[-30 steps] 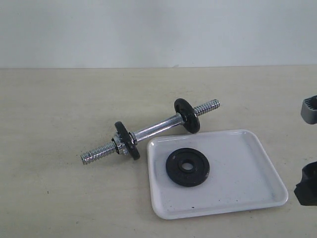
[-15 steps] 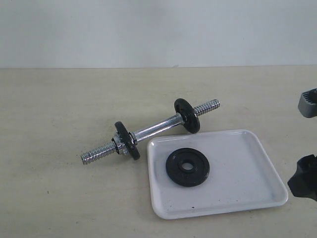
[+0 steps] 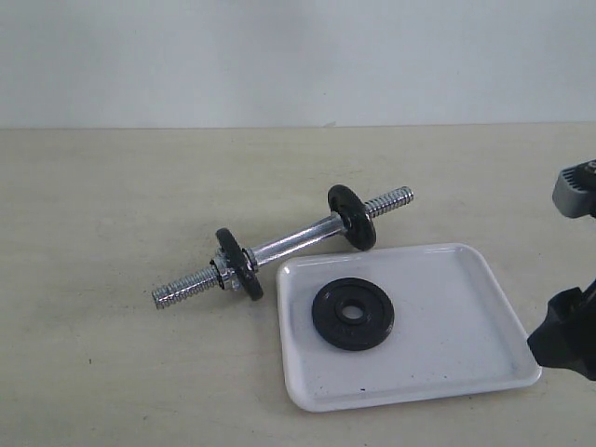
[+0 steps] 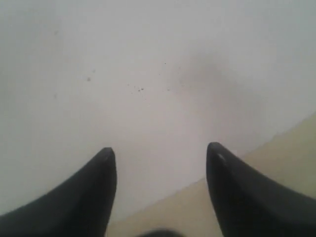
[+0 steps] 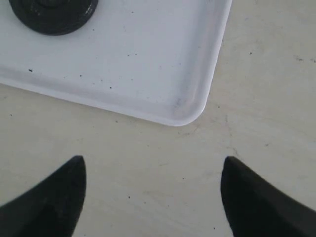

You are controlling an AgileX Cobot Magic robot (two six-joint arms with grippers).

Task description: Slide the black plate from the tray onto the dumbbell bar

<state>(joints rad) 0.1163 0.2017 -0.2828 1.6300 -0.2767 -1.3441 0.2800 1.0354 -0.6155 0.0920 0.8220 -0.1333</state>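
Observation:
My left gripper grabs the dumbbell bar by its slim knurled middle (image 3: 296, 240) next, since the discs are too wide for the fingers.
The black plate (image 3: 352, 314) lies flat in the white tray (image 3: 456, 321), left of the tray's middle. Behind and to the left of the tray, the dumbbell bar (image 3: 293, 240) rests on the table, carrying two black discs with threaded ends sticking out. In the right wrist view my right gripper (image 5: 153, 163) is open over bare table, just off a tray corner (image 5: 185, 111). The black plate (image 5: 52, 15) is farther off. My left gripper (image 4: 160, 148) is open and empty, facing a white wall. It is outside the exterior view.
The right arm's dark end (image 3: 565, 340) and a grey part (image 3: 577, 191) show at the exterior view's right edge, beside the tray. A white wall (image 3: 298, 56) stands behind the beige table (image 3: 112, 279).
The right arm has crept leftward into the exterior view, toward the tray's right side. The plate, tray and bar have not moved.

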